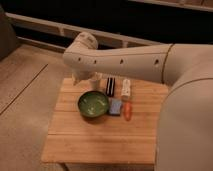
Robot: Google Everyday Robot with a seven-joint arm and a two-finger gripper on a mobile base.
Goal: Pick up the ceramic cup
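My gripper goes to the ceramic cup next and grips its rim [94, 78] to pick the cup up.
The ceramic cup [95, 81] is a small pale cylinder standing at the back left of the wooden table [100, 135], just behind the green bowl [93, 104]. My large white arm [125, 60] reaches in from the right above the table's back edge and covers the cup's top. My gripper [78, 80] hangs down from the arm's end just left of the cup, open, holding nothing.
A black object [110, 85] and a small white bottle [126, 88] stand to the right of the cup. A blue sponge [116, 106] and an orange object [128, 111] lie beside the bowl. A dark wall with a rail runs behind the table.
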